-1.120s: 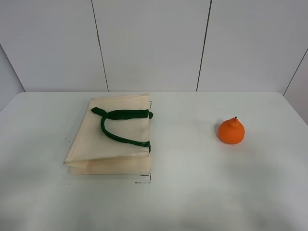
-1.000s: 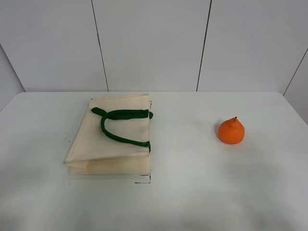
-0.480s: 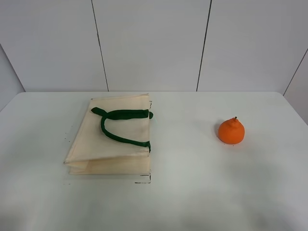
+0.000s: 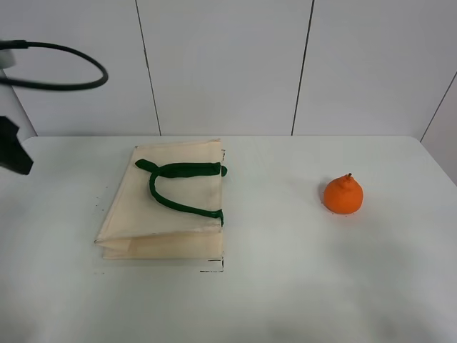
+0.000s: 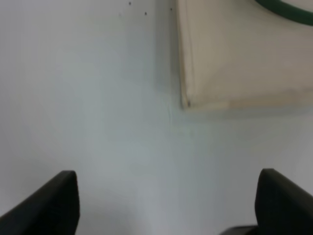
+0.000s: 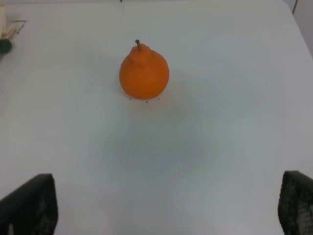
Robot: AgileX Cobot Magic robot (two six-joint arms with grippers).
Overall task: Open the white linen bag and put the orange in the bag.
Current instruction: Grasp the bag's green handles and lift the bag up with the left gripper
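I should open the bag for the orange, so my left gripper should grab the bag by its dark green handle next.
The white linen bag lies flat and closed on the table at centre left, its dark green handles resting on top. The orange stands on the table to the right, well apart from the bag. A dark part of my left arm shows at the left edge, away from the bag. In the left wrist view my left gripper is open and empty above the table, short of a corner of the bag. In the right wrist view my right gripper is open and empty, with the orange ahead of it.
A black cable loops in at the upper left. The white table ends at a panelled wall behind. The bag's edge and a green tab show at the side of the right wrist view.
My left arm and its cable have come into the exterior high view at the left edge. The bag and the orange have not moved.
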